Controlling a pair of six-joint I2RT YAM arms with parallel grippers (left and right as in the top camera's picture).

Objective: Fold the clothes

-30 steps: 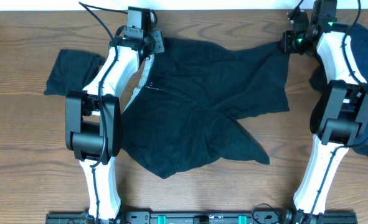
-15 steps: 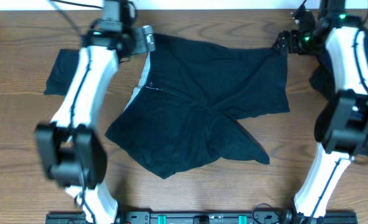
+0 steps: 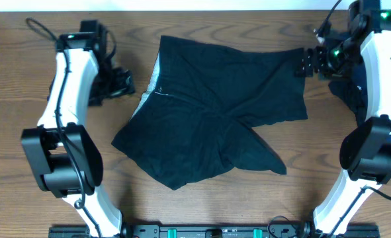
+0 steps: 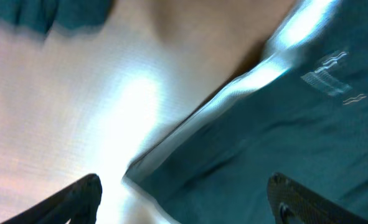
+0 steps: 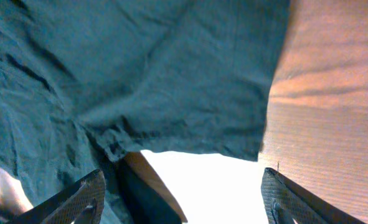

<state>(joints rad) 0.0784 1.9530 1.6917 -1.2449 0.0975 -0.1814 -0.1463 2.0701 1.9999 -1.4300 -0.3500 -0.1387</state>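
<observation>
I need to fold the large black garment (image 3: 215,112) inward, so I should next grab it with my right gripper by the tip of its flap that sticks out near the front wood.
The large black garment (image 3: 215,112) of the clothes lies spread across the middle of the table, with a pale grey strip (image 3: 152,82) along its left edge. My left gripper (image 3: 119,82) hovers just left of that strip, open and holding nothing. In the left wrist view the strip (image 4: 246,87) runs diagonally above the open left gripper (image 4: 187,205). My right gripper (image 3: 305,64) is open at the garment's upper right corner. The right wrist view shows the garment's hem (image 5: 190,146) just beyond the open right gripper (image 5: 184,205), untouched.
A navy garment (image 3: 348,92) lies at the right edge, mostly hidden by the right arm. Another dark cloth (image 4: 40,15) shows in the top left corner of the left wrist view. Bare wood (image 3: 202,205) runs along the front.
Both grippers have opened and let go of the black garment's top corners. The left arm swung out to the left, and the right gripper moved slightly toward the front.
</observation>
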